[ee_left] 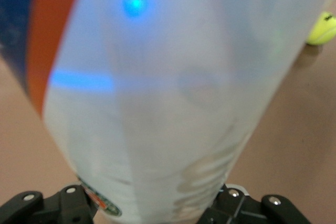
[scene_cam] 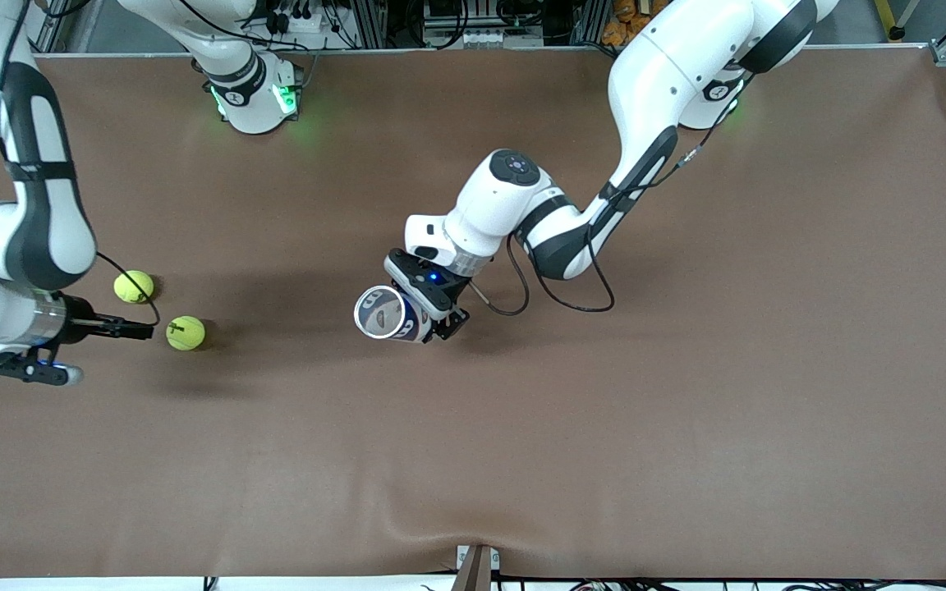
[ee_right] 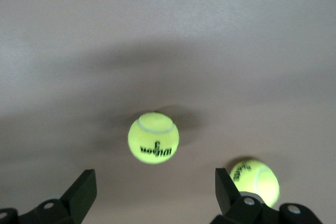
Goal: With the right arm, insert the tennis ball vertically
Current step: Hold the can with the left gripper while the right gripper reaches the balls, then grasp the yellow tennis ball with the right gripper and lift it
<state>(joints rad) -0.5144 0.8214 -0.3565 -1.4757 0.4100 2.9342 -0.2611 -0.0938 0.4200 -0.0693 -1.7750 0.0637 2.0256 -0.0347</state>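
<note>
I should next grab the tennis ball with my right gripper to put it into the can's opening [scene_cam: 381, 312]. My right gripper should hold the ball by its sides, on either side of the printed name [scene_cam: 185, 333].
Two yellow-green tennis balls lie on the brown table toward the right arm's end. One tennis ball [scene_cam: 185, 332] [ee_right: 153, 137] sits well below my right gripper's tips. The other ball [scene_cam: 134, 286] [ee_right: 254, 182] lies farther from the front camera, below one finger. My right gripper [scene_cam: 144, 331] [ee_right: 155, 182] is open and well above the table, with nothing between its fingers. My left gripper [scene_cam: 430, 316] [ee_left: 152, 203] is shut on a clear tennis ball can [scene_cam: 387, 313] [ee_left: 157, 103] over the table's middle. The can is tilted, its open white-rimmed mouth turned up toward the front camera.
The left arm's black cable [scene_cam: 559, 300] loops over the table beside its wrist. A black cable [scene_cam: 140, 287] from the right wrist curves over the farther ball. A small bracket [scene_cam: 477, 566] sits at the table edge nearest the front camera.
</note>
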